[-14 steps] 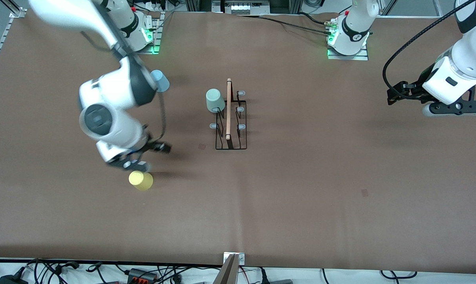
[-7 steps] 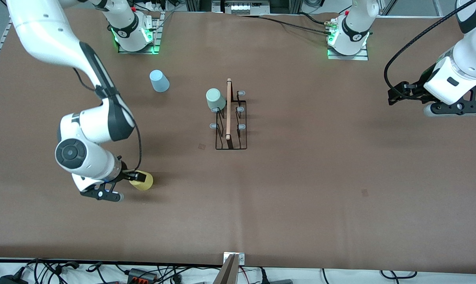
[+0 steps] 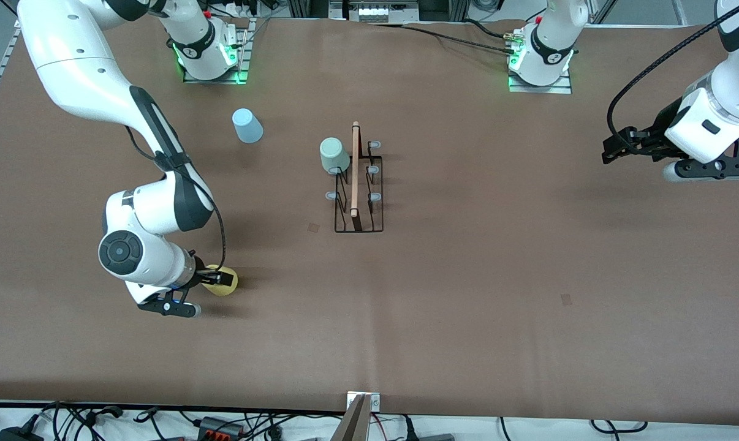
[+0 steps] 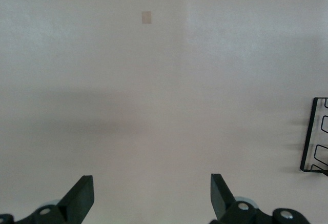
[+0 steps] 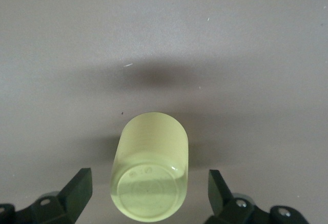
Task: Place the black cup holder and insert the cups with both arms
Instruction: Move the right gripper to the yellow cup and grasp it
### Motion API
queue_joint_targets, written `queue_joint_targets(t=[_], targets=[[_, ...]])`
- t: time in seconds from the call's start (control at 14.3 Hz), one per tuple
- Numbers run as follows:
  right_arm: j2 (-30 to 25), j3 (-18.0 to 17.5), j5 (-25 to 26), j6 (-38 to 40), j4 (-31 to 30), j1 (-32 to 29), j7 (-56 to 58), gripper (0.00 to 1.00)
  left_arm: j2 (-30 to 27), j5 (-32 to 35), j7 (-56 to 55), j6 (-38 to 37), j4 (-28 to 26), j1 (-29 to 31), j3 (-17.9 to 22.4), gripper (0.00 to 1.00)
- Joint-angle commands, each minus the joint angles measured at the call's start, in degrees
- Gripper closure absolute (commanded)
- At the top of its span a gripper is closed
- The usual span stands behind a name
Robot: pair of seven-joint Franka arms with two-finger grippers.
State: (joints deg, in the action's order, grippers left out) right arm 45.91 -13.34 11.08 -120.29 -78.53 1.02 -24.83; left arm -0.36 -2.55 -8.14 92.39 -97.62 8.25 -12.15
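Next, my right gripper grabs the yellow cup [image 3: 227, 283] by its closed bottom to set it onto the black cup holder [image 3: 358, 184].
The black cup holder [image 3: 358, 184] stands mid-table with a pale mint green cup [image 3: 333, 155] on one peg. A light blue cup [image 3: 247, 125] stands upside down toward the right arm's end. The yellow cup [image 3: 227, 283] sits nearer the front camera. My right gripper [image 3: 217, 279] is open at the yellow cup [image 5: 149, 167]. Its fingers stand either side of the cup's base without touching it, as the right wrist view [image 5: 147, 185] shows. My left gripper [image 3: 614, 150] waits open and empty over the left arm's end, as its wrist view [image 4: 152, 190] shows.
A corner of the rack [image 4: 315, 137] shows in the left wrist view. Brown table cover [image 3: 467, 294] lies all round. Cables and a metal bracket [image 3: 362, 404] sit along the table's front edge.
My right arm swung forward from behind the yellow cup and brought its open gripper round the cup at table level. My left gripper stayed over its end of the table.
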Motion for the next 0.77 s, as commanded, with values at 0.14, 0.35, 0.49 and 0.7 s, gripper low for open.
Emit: queue_joint_targets(t=[0.14,0.35,0.49,0.7], targets=[[1.37,-0.29,-0.80,0.68,0.57,-0.66,4.79,0.00,-0.35,-0.71,0.58,-0.45,0.68,0.37,-0.68,0.00],[1.55,-0.38,-0.80,0.59,0.84,-0.58,4.70,0.43,-0.26,-0.71,0.67,-0.45,0.77,0.63,-0.25,0.00],[1.29,-0.38,-0.80,0.93,1.19,-0.58,5.23,0.68,-0.26,-0.71,0.67,-0.45,0.77,0.63,-0.15,0.00],[0.67,-0.99,-0.80,1.37,1.37,-0.31,5.14,0.78,-0.26,-0.71,0.67,-0.45,0.77,0.63,-0.07,0.00]])
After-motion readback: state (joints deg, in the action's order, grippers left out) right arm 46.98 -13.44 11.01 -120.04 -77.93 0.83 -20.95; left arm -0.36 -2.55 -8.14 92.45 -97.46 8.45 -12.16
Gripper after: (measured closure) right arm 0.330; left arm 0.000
